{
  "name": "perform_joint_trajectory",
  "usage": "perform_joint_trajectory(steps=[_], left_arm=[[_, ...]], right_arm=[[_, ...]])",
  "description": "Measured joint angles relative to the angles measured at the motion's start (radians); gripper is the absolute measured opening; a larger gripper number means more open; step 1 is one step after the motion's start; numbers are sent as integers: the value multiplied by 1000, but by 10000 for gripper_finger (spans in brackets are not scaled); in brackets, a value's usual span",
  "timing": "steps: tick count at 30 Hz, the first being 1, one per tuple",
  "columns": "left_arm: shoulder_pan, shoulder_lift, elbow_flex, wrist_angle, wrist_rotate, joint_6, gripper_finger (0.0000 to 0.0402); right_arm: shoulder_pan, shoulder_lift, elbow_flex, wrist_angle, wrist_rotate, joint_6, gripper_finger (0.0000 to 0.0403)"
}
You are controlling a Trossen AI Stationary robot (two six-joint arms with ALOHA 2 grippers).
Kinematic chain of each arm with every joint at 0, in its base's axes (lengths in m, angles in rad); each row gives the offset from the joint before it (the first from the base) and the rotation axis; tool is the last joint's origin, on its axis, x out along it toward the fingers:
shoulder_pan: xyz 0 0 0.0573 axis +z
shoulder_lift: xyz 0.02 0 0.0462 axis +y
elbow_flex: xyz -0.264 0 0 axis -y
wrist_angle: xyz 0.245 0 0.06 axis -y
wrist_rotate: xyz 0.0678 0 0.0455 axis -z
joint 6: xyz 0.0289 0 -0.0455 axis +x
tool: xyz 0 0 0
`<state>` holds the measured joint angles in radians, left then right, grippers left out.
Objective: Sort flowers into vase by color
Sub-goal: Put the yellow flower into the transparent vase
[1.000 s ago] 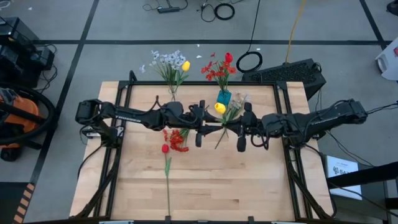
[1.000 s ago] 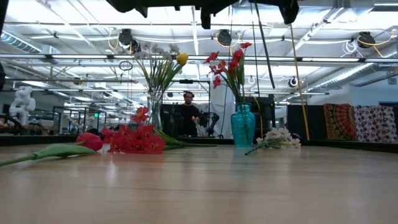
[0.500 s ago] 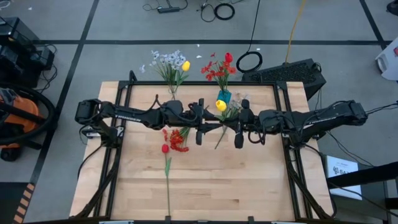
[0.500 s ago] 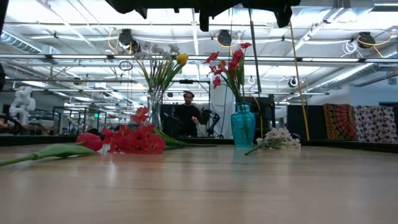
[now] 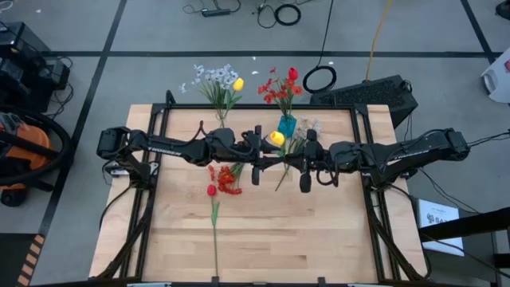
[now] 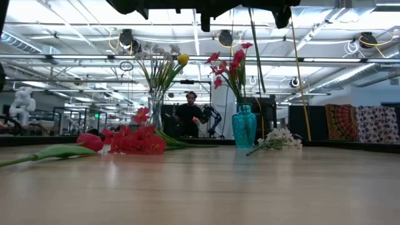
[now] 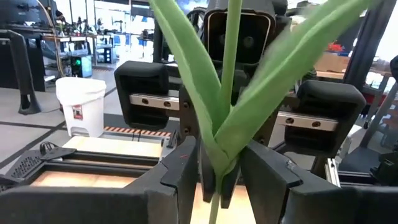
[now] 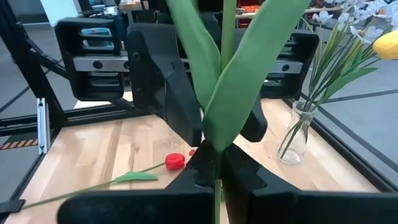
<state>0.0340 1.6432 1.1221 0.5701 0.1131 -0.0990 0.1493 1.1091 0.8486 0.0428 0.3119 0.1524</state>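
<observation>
The left gripper will close on the yellow tulip. Its fingers are around the tulip's green stem (image 7: pixel 217 182), beside the right gripper's fingers, so they would catch the tulip if they closed now.
A yellow tulip (image 5: pixel 276 138) stands upright in the air between my two grippers over the table's middle. Its green stem (image 6: pixel 254 50) hangs clear of the wood. My right gripper (image 8: pixel 214 171) reaches in level from the right and is shut on the stem. My left gripper (image 7: pixel 221 180) faces it from the left and is open. Its fingers (image 7: pixel 183 174) stand on either side of the stem (image 7: pixel 217 186) and the right fingertips. I cannot tell whether they touch it. My right gripper pinches the tulip's stem between its two fingers, just below where the leaves branch off (image 8: pixel 216 152). It comes level from the table's right, with the fingers lying across the stem. The tulip is upright and lifted clear, with the blossom above the fingers and the stem's end below.
A red tulip (image 5: pixel 212 190) and a red spray (image 5: pixel 229 177) lie on the wood left of centre. A white spray (image 5: pixel 305 127) lies by the teal vase (image 5: pixel 287 124), which holds red flowers. The clear vase (image 6: pixel 156 112) holds white sprays and a yellow tulip (image 5: pixel 237 84). A person (image 6: pixel 189 115) stands beyond the table.
My right gripper has moved a little toward the table's left, closer to the left gripper, carrying the yellow tulip with it. The hanging stem has shifted the same way in the low view.
</observation>
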Motion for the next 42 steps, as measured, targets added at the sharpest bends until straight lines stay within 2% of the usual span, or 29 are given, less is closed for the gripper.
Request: perform_joint_trajectory(steps=[7,12,25,35,42], left_arm=[[-1,0,0,-15,0,-2,123],[-1,0,0,-29,-10,-67,115],[3,0,0,-29,-13,-76,10],[3,0,0,-34,-13,-77,6],[4,-2,-1,-52,-14,-72,5]], right_arm=[[0,0,0,-1,3,0,0],[0,0,0,-5,2,0,0],[0,-1,0,-19,2,19,11],[1,-2,0,-43,-3,103,29],[1,-4,0,-134,-4,152,66]])
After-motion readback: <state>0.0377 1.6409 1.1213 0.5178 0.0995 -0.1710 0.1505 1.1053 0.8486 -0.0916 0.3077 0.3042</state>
